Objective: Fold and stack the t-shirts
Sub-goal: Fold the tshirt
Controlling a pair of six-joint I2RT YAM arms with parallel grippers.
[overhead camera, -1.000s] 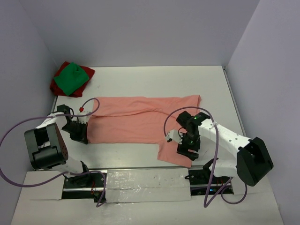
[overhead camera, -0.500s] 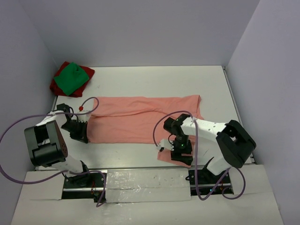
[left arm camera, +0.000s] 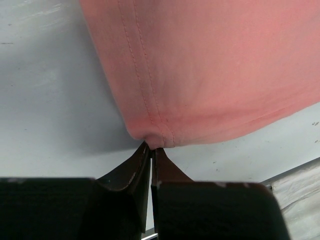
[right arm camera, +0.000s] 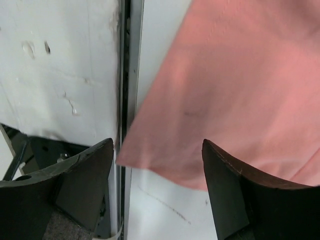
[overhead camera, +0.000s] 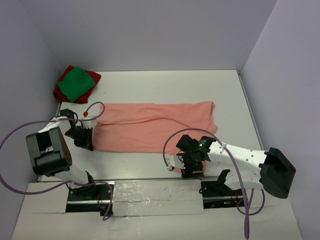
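The right gripper picks up the pink t-shirt's near corner (right arm camera: pixel 144 159) next, opposite my left gripper's hem. Then the near side of the t-shirt gets folded over.
The salmon-pink t-shirt (overhead camera: pixel 150 127) lies spread flat across the middle of the table. My left gripper (overhead camera: pixel 86 142) is at its left edge; in the left wrist view it (left arm camera: pixel 152 148) is shut on the shirt's hem (left arm camera: pixel 150 135), pinching a small fold. My right gripper (overhead camera: pixel 189 168) is at the shirt's near right corner by the table's front edge. In the right wrist view it (right arm camera: pixel 157 167) is open, with the pink corner (right arm camera: pixel 210 100) lying between the jaws, not gripped. The bright green t-shirt (overhead camera: pixel 75 84) lies folded on the dark red one (overhead camera: pixel 93 77) in the far left corner.
A taped strip (overhead camera: pixel 155 192) runs along the table's front edge between the arm bases. The front edge seam (right arm camera: pixel 125 75) lies just left of the pink corner. Purple walls close in on three sides. Purple cables loop beside both arms.
My right gripper has moved left and nearer, onto the shirt's near right corner, covering the flap. My left gripper has shifted slightly back, still pinching the hem.
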